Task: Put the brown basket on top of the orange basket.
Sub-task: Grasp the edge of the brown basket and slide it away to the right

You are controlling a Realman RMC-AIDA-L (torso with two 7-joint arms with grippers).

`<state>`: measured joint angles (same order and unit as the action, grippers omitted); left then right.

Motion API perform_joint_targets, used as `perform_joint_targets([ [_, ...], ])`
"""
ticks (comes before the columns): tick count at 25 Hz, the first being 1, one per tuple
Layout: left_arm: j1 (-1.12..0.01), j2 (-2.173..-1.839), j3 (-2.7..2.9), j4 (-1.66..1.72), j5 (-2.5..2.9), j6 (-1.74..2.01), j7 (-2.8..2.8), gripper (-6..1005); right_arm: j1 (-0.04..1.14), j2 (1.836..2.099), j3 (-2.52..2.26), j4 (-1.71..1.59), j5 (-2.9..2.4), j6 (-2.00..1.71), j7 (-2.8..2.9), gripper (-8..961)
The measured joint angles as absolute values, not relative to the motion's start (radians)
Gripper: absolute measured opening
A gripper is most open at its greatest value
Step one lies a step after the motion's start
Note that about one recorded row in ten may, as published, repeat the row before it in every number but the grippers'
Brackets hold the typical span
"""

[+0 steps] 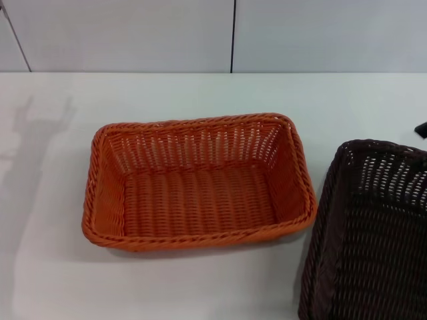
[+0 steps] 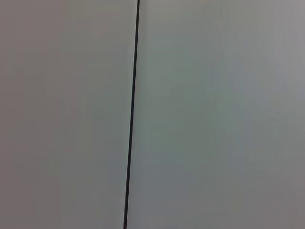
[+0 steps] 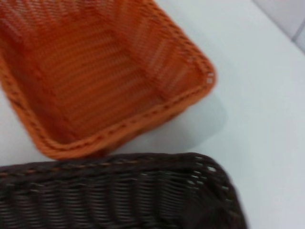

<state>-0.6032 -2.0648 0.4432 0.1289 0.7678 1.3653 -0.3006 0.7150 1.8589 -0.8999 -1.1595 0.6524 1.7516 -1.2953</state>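
I need to lower my right gripper about 1 cm before it closes on the brown basket's far rim (image 1: 391,147), as my fingers are above the brown basket's rim in the head view.
The orange basket (image 1: 199,183) stands empty on the white table, in the middle of the head view. The brown basket (image 1: 373,233) is to its right, cut off by the head view's right and bottom edges, its near-side rim close to the orange basket's right rim. The right wrist view looks down on the brown basket's rim (image 3: 119,191) from close by, with the orange basket (image 3: 95,71) just beyond it. A small dark part at the right edge (image 1: 421,128), by the brown basket's far corner, seems to belong to my right arm. My left gripper is out of view.
The white table (image 1: 200,93) runs back to a pale panelled wall (image 1: 133,33) with dark vertical seams. The left wrist view shows only that wall and one seam (image 2: 132,114). An arm's shadow lies on the table at the far left (image 1: 40,133).
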Motion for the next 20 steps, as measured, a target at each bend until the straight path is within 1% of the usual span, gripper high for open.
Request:
perform_joint_targets([
  [4,-0.603,-2.065,0.443,0.128,0.768,1.365,-0.301,832,0.713,1.862,-0.901,-1.134,0.625,1.700,-1.300,669],
  [5,-0.602,-2.065,0.443,0.125,0.768,1.365,-0.301,832,0.713,1.871,-0.902,-1.117,0.594,1.668,-1.309,668],
  [6,-0.602,-2.065,0.443,0.125,0.768,1.365,-0.301,832,0.713,1.871,-0.902,-1.117,0.594,1.668,-1.309,668],
  [9,-0.602,-2.065,0.444,0.123,0.769,1.360,-0.301,832,0.712,1.885,-0.895,-1.087,0.557,1.631,-1.332,667],
  [15,-0.603,-2.067,0.445,0.120,0.770,1.355,-0.301,832,0.721,1.890,-0.899,-0.966,0.534,1.567,-1.381,663],
  [20,-0.603,-2.067,0.446,0.117,0.770,1.354,-0.301,832,0.717,1.894,-0.891,-0.926,0.534,1.526,-1.416,661],
])
